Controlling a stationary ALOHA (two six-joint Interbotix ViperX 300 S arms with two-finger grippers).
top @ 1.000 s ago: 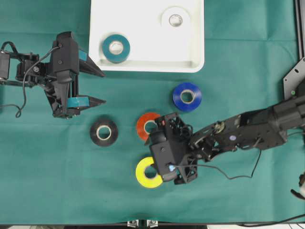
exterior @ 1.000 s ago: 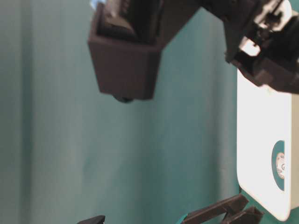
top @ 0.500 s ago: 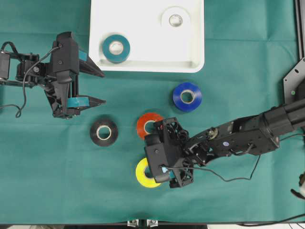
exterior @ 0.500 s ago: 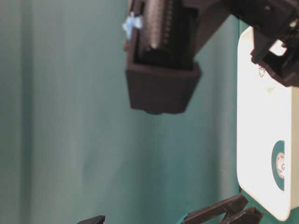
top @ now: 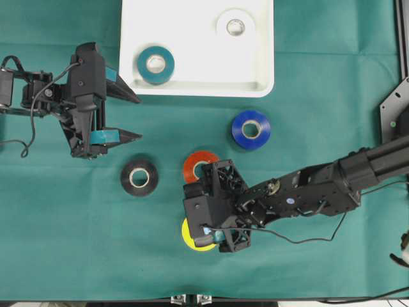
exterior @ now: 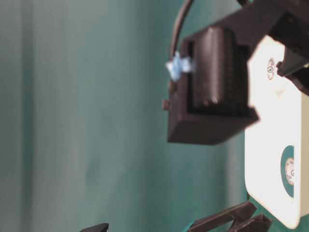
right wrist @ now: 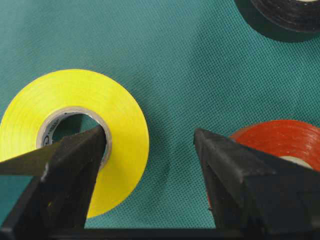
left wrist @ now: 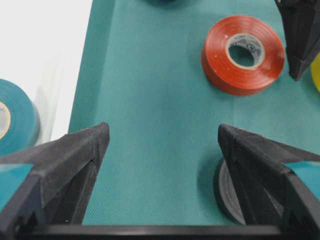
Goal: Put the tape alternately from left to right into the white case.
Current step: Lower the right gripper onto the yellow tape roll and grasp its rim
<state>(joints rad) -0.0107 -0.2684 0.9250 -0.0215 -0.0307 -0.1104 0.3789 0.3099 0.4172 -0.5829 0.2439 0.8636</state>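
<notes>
My right gripper should close now, because in the wrist view its fingers are on both sides of the yellow roll's side, with one inside its core.
The white case at the top holds a teal tape roll and a white roll. On the green cloth lie blue, red-orange, black and yellow rolls. My right gripper is open low over the yellow roll. One finger sits in that roll's core hole. The other finger stands between it and the red-orange roll. My left gripper is open and empty beside the case's lower left corner, with the black roll by its right finger.
The right arm stretches across the cloth from the right edge. The case's near wall lies right of my left gripper. A metal frame bracket stands at the right border.
My right gripper has moved left and come down over the yellow roll, covering more of it. The left arm and all rolls have stayed still.
</notes>
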